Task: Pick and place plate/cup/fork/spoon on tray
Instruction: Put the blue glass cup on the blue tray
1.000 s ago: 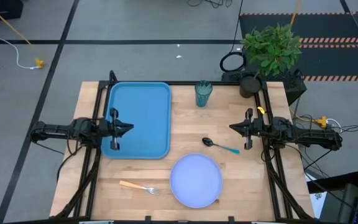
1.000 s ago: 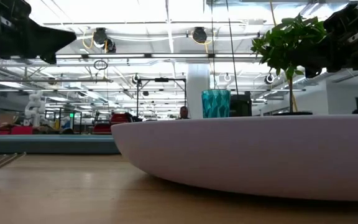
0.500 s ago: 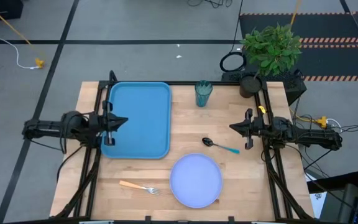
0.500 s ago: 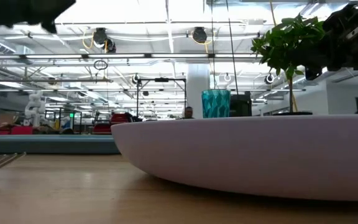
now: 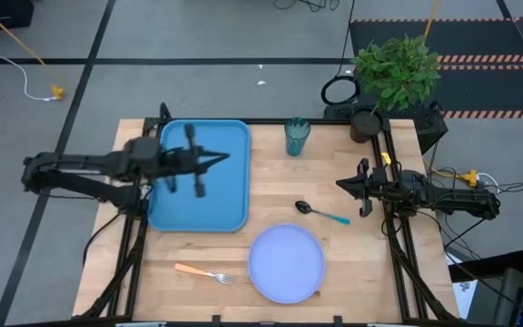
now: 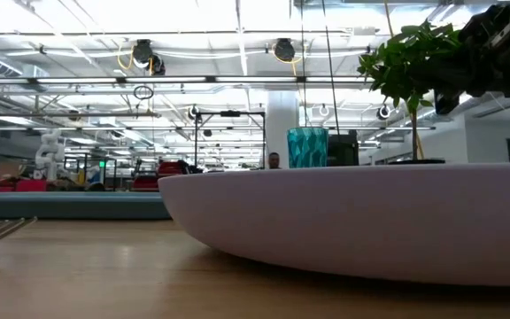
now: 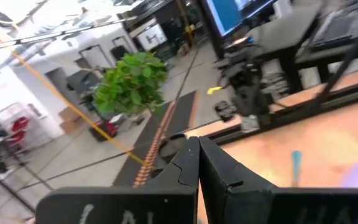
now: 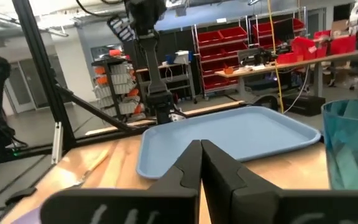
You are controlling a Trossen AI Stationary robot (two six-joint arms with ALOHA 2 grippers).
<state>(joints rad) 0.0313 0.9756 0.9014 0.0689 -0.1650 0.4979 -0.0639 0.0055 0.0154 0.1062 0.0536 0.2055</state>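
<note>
The teal cup should be set upright on the blue tray, so my left gripper needs to grab the teal cup's rim point(image 5: 298, 122) next.
The blue tray point(image 5: 202, 182) lies at the table's far left. The teal cup point(image 5: 297, 136) stands upright to its right, near the far edge. The spoon point(image 5: 321, 213) lies flat at mid-right. The plate point(image 5: 286, 263) and the orange-handled fork point(image 5: 202, 272) lie near the front edge. My left gripper point(image 5: 226, 158) is shut and empty, high over the tray and pointing toward the table's right. My right gripper point(image 5: 339, 184) is shut and empty, above the table just beyond the spoon, pointing left.
A potted plant point(image 5: 394, 71) stands at the far right corner. Black frame rails run along the table's left and right sides. Bare wood point(image 5: 275, 186) lies between the tray and the spoon. In the low view the plate point(image 6: 352, 221) fills the foreground.
My left gripper has risen and gone toward the table's right and a little toward its far edge, from the tray's left rim to above the tray's middle. It stays shut. Nothing on the table has moved.
</note>
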